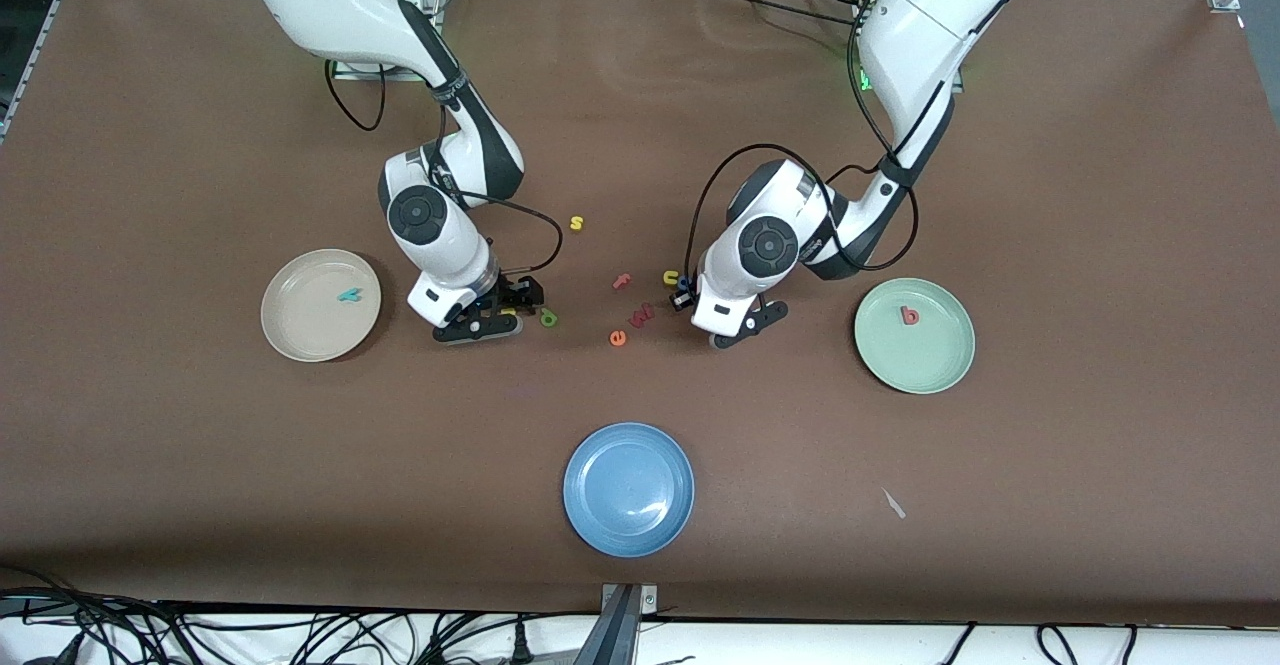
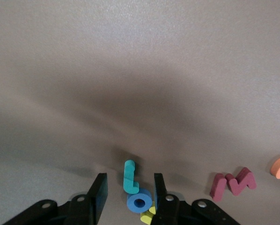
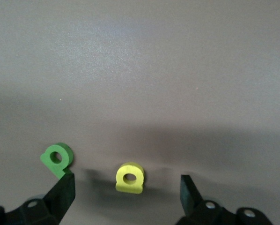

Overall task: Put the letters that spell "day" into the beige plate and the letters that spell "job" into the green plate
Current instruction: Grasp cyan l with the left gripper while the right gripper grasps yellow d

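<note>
It's too early for my right gripper to close, as its fingertips are still above the yellow "a". It would miss the "a" and needs to lower first.
My right gripper (image 1: 505, 310) (image 3: 127, 185) is low over the table, open, with the yellow "a" (image 3: 129, 178) lying loose between its jaws. The green "d" (image 3: 57, 158) (image 1: 548, 318) lies just outside one finger. My left gripper (image 1: 686, 297) (image 2: 130, 182) is also low and open, straddling the teal "j" (image 2: 129, 178) and blue "o" (image 2: 139, 202). The "o" is close to one finger; the other finger stands apart. The teal "y" (image 1: 349, 295) lies in the beige plate (image 1: 300, 335). The red "b" (image 1: 909, 316) lies in the green plate (image 1: 925, 370).
A yellow "u" (image 2: 148, 215) (image 1: 671, 277) touches the "o". A dark red "m" (image 1: 641, 314), orange "e" (image 1: 618, 337) and pink "f" (image 1: 622, 281) lie between the grippers, and a yellow "s" (image 1: 577, 223) lies farther from the camera. A blue plate (image 1: 628, 488) sits nearest the camera.
</note>
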You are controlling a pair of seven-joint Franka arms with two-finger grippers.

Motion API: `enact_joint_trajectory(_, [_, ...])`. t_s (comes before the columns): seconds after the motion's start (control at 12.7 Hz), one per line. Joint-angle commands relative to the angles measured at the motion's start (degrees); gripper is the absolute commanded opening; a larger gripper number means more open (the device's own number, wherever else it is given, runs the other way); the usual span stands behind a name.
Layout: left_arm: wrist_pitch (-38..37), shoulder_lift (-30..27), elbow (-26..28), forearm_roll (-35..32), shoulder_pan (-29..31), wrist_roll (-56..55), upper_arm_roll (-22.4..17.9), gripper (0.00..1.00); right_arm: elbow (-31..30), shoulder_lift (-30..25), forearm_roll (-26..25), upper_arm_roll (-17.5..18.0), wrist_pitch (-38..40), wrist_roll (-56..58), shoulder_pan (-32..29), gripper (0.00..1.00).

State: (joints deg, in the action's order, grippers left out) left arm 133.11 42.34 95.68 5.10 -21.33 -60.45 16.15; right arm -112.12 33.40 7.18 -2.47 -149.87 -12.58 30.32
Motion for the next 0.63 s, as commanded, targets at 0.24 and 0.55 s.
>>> enact_joint_trajectory(0.24, [0.22,1.60,-0.85,-1.05,-0.55,-0.99,-0.33,0.38,1.82,1.58,-1.37,-0.43,0.28,4.66,-0.08,0.72])
enact_joint_trajectory(0.55, [0.14,1.51,-0.94,-1.06,-0.99,-0.99,-0.42,0.12,1.99,2.10,-1.46,-0.43,0.37,4.58,-0.09,0.60])
